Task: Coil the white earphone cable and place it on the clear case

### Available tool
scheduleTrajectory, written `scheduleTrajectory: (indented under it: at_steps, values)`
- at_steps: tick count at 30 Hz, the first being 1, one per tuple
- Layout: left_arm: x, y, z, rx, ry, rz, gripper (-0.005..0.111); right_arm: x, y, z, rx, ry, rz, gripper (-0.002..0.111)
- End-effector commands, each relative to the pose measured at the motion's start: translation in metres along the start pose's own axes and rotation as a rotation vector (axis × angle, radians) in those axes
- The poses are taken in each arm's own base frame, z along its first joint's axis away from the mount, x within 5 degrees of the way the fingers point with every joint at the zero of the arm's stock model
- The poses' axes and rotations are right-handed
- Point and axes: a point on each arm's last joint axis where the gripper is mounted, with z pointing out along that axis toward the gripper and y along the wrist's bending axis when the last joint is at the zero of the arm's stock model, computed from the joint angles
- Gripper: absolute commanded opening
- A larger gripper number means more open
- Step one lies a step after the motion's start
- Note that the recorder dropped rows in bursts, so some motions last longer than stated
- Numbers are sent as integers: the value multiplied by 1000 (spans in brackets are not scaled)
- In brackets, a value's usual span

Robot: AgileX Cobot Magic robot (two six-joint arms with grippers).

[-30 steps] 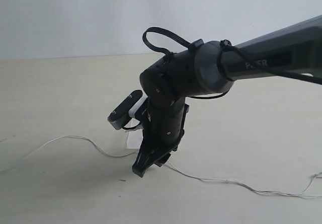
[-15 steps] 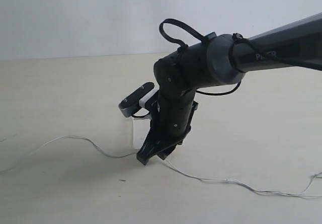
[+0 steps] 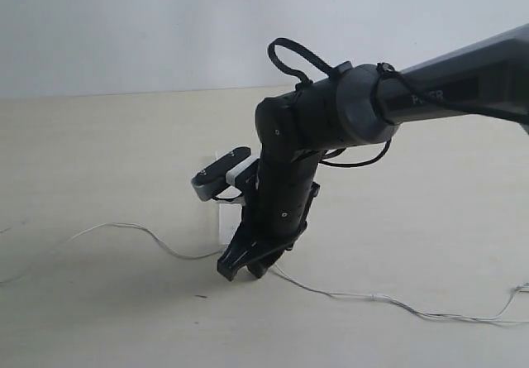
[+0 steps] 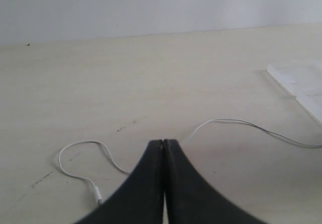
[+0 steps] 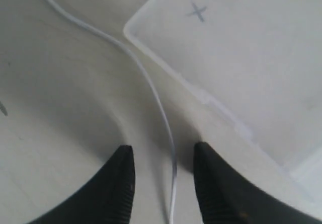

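The fingers of my right gripper straddle the white earphone cable and meet their shadows on the tabletop, so it is now time to close on the cable.
The white earphone cable (image 3: 372,296) lies stretched across the table from far left to far right. My right gripper (image 3: 241,270) points down over its middle, just in front of the clear case (image 3: 223,224), which the arm mostly hides. In the right wrist view the right gripper (image 5: 163,151) is open, the cable (image 5: 156,98) runs between its fingers, and the clear case (image 5: 241,58) lies beside them. The left gripper (image 4: 163,143) is shut high over the table; the cable (image 4: 241,124) passes behind its fingers, with the small plug at its end (image 4: 96,196) to one side.
The pale tabletop (image 3: 99,153) ends at a white wall behind. An edge of the clear case (image 4: 302,80) shows in the left wrist view. A pen cross (image 5: 197,11) marks the case's face. The cable's far right end (image 3: 517,295) bunches near the frame edge.
The right arm swung to the right and lifted a little, then dropped back toward the cable; its fingers now show apart. The cable has not moved.
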Motion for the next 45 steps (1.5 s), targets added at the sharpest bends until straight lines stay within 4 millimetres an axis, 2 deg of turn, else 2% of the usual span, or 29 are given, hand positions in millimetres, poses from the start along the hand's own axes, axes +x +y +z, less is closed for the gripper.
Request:
scheduleTrajectory:
  at_steps: [1, 3, 6, 8, 11, 14, 17, 22, 27, 32, 37, 42, 45]
  values:
    - [0, 0, 0, 1, -13, -9, 0, 5, -3, 17, -9, 50, 4, 39]
    - [0, 0, 0, 1, -13, -9, 0, 6, -3, 19, -11, 60, 4, 30]
    - [0, 0, 0, 1, -13, -9, 0, 8, -4, 19, -4, 89, -10, 0]
    - [0, 0, 0, 1, -13, -9, 0, 11, -4, 15, -1, 122, -21, 0]
    - [0, 0, 0, 1, -13, -9, 0, 11, -3, -3, -8, 177, -39, 0]
    - [0, 0, 0, 1, -13, -9, 0, 6, 1, -37, -28, 180, -58, 0]
    - [0, 0, 0, 1, -13, -9, 0, -4, 5, -84, -30, 65, -74, 0]
    - [0, 0, 0, 1, -13, -9, 0, -12, 17, -192, -17, -249, -105, 0]
    - [0, 0, 0, 1, -13, -9, 0, 9, 33, -298, 15, -553, -159, 0]
    - [0, 0, 0, 1, -13, -9, 0, 39, 44, -386, 97, -859, -208, 0]
    - [0, 0, 0, 1, -13, -9, 0, 55, 50, -437, 154, -1093, -214, 0]
    - [0, 0, 0, 1, -13, -9, 0, 59, 52, -461, 193, -1227, -220, 0]
    - [0, 0, 0, 1, -13, -9, 0, 60, 52, -466, 211, -1249, -239, 0]
